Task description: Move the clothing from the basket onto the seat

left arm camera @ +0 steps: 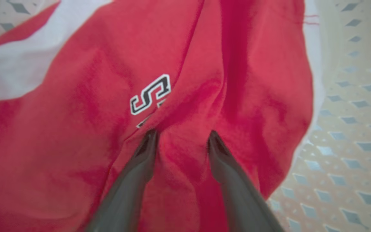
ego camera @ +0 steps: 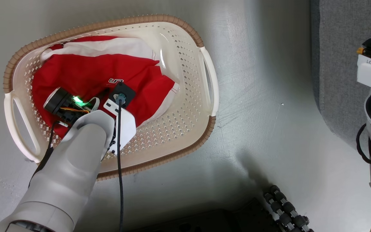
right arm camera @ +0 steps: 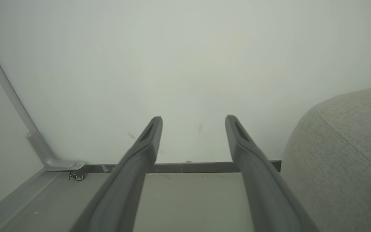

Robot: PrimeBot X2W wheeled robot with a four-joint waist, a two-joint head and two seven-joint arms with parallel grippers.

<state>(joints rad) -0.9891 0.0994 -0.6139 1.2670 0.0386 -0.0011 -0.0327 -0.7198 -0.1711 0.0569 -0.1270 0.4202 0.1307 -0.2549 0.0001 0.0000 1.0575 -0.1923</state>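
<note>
The red clothing has to come out of the basket, so the left gripper should next pinch it by its raised fold of cloth (left arm camera: 182, 149) to lift it.
The red clothing (ego camera: 92, 74) lies bunched in the cream basket (ego camera: 179, 122) with its brown rim, a white band along its far side and black-white lettering (left arm camera: 150, 95) near the middle. Whether it is one garment or two, I cannot tell. My left arm reaches down into the basket. In the left wrist view my left gripper (left arm camera: 182, 138) is open, both fingertips pressed into the red cloth, and a fold bulges between them. My right gripper (right arm camera: 193, 124) is open and holds nothing, up in the air beside the grey sofa (right arm camera: 343, 154), which runs along the right edge (ego camera: 340, 64).
The basket stands on a pale grey floor (ego camera: 262, 112), left of the sofa. My dark base and a black cable chain (ego camera: 285, 206) sit at the bottom. Ahead of the right gripper are a white wall, a dark skirting strip and a small caster (right arm camera: 78, 176).
</note>
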